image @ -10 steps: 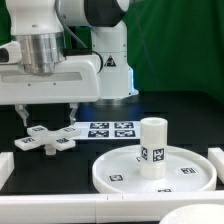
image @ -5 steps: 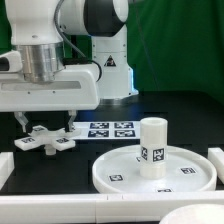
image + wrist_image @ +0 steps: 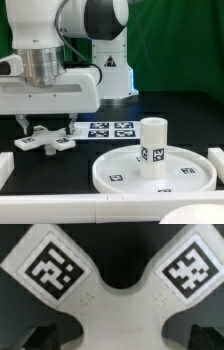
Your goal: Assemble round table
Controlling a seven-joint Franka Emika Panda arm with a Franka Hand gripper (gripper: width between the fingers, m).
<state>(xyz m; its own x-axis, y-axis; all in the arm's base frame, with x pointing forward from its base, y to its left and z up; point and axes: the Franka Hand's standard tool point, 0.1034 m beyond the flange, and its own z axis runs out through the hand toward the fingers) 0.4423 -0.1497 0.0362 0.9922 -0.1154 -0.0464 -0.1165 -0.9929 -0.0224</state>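
Observation:
The white cross-shaped piece has to go on the short cylindrical leg (image 3: 152,147). My gripper should next grab the piece by its narrow middle (image 3: 46,139).
The white cross-shaped piece (image 3: 45,140) lies flat on the black table at the exterior view's left. In the wrist view it (image 3: 120,314) fills the frame, with two tagged arms spreading away. My gripper (image 3: 46,123) hangs just above it, open, with one dark finger (image 3: 35,339) on each side of the piece's narrow middle and a gap on both sides. The round rimmed disc (image 3: 110,178) lies at the front right. The short cylindrical leg (image 3: 152,147) stands upright on its centre.
The marker board (image 3: 110,129) lies flat behind the disc, next to the cross-shaped piece. White rails stand at the front left (image 3: 5,165), along the front (image 3: 100,210) and at the right (image 3: 215,160). The robot base (image 3: 110,60) is behind.
My gripper has come almost straight down toward the cross-shaped piece. The parts have not moved.

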